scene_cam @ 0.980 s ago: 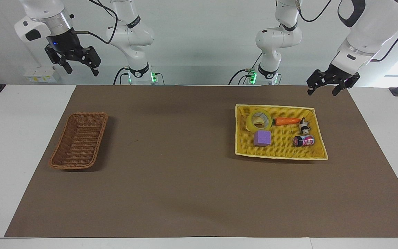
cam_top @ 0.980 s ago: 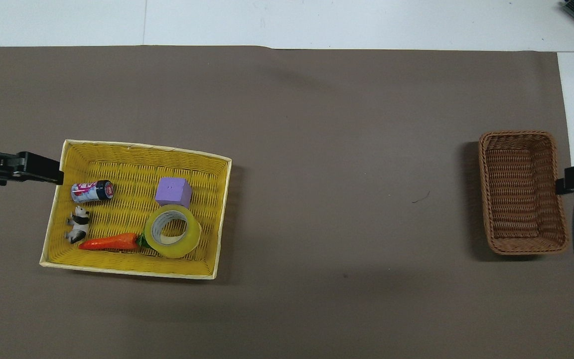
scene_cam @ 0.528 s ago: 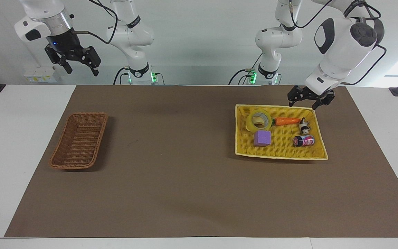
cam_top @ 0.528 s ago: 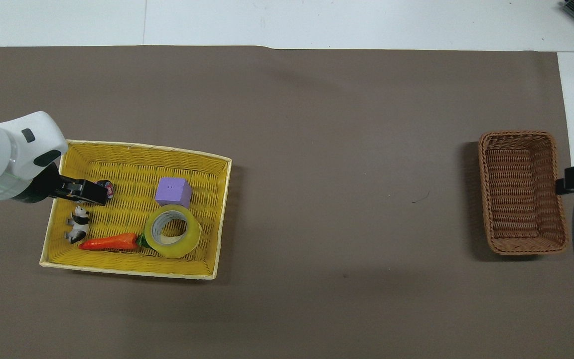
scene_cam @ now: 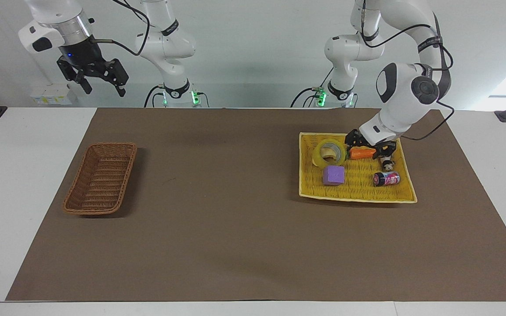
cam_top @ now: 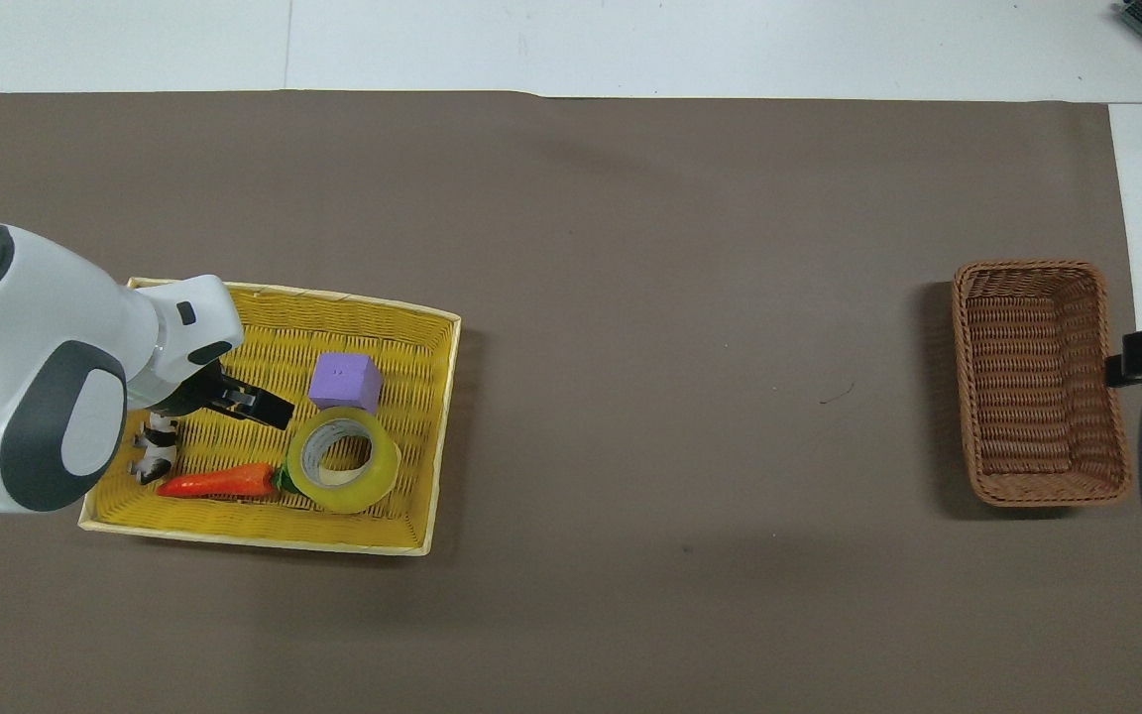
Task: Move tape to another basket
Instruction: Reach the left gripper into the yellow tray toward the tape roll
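I need to grab the tape by its narrow side [cam_top: 301,450] next with my left gripper, one finger inside the hole. The tape is a wide ring with an open hole [cam_top: 347,453].
The tape [scene_cam: 329,152], a glossy yellow ring, lies in the bright-yellow basket [scene_cam: 358,198], at the corner nearer to the robots and toward the table's middle. It also shows in the overhead view [cam_top: 343,461]. My left gripper [scene_cam: 369,148] is open and low over that basket, above the orange carrot beside the tape. One of its fingers [cam_top: 259,405] shows in the overhead view just short of the tape. The dark-brown wicker basket [scene_cam: 100,178] [cam_top: 1039,382] stands empty toward the right arm's end. My right gripper [scene_cam: 99,79] is open, raised there, and waits.
The yellow basket [cam_top: 254,540] also holds a purple cube [scene_cam: 333,175] [cam_top: 344,382], a carrot [scene_cam: 363,153] [cam_top: 219,481], a small can [scene_cam: 386,178] and a panda figurine [scene_cam: 386,164] [cam_top: 153,451]. A brown mat covers the table between the two baskets.
My left gripper has come down from outside the yellow basket's end to low over the carrot, closer to the tape. The right arm and all objects have not moved.
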You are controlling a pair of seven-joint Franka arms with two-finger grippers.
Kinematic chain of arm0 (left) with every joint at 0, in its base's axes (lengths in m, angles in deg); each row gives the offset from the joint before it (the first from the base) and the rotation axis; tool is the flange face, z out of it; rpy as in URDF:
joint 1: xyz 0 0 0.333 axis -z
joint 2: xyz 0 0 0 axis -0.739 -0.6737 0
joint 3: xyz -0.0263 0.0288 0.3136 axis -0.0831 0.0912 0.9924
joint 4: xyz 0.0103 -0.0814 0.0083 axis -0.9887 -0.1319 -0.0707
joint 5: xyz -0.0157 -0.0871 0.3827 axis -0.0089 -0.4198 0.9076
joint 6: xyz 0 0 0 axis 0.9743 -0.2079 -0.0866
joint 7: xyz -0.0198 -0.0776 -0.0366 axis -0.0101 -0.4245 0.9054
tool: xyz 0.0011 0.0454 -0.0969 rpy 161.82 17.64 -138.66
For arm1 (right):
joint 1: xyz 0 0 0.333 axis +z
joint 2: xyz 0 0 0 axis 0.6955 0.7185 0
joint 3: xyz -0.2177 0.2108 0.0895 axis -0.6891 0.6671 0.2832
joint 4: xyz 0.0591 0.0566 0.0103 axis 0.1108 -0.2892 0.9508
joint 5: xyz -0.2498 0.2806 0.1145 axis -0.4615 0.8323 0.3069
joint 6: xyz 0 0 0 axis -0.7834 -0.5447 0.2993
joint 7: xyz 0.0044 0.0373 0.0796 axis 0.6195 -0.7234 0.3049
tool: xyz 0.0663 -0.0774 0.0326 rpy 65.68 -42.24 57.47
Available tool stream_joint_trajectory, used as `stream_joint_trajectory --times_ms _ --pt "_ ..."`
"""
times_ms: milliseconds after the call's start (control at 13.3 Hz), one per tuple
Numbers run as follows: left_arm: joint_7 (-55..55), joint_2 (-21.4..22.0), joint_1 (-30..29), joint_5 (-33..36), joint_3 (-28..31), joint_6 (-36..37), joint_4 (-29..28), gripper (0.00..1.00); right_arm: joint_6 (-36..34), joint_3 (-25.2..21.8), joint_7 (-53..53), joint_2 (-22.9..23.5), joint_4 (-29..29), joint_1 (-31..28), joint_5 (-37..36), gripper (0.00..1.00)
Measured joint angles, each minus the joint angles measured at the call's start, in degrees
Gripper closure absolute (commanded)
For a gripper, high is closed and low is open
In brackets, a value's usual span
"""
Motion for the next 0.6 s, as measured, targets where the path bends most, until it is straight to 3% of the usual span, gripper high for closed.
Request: stream_joint_trajectory --times_ms 151,226,452,603 --pt "-0.2 -2.9 1.0 -0.4 0.0 -2.6 -0.3 0.05 0.0 0.0 0.0 0.0 0.0 0.0 0.0 0.0" --pt "-0.2 -3.7 1.6 -0.6 0.0 -4.3 -1.1 0.17 0.0 0.0 0.0 0.0 0.0 0.0 0.0 0.0" --pt "-0.2 -3.9 3.6 -0.8 0.0 -9.1 -5.1 0.2 0.0 0.0 0.0 0.0 0.0 0.0 0.0 0.0" --pt "-0.2 -3.2 4.4 -0.8 -0.1 -9.9 -6.9 0.42 0.0 0.0 0.0 0.0 0.0 0.0 0.0 0.0"
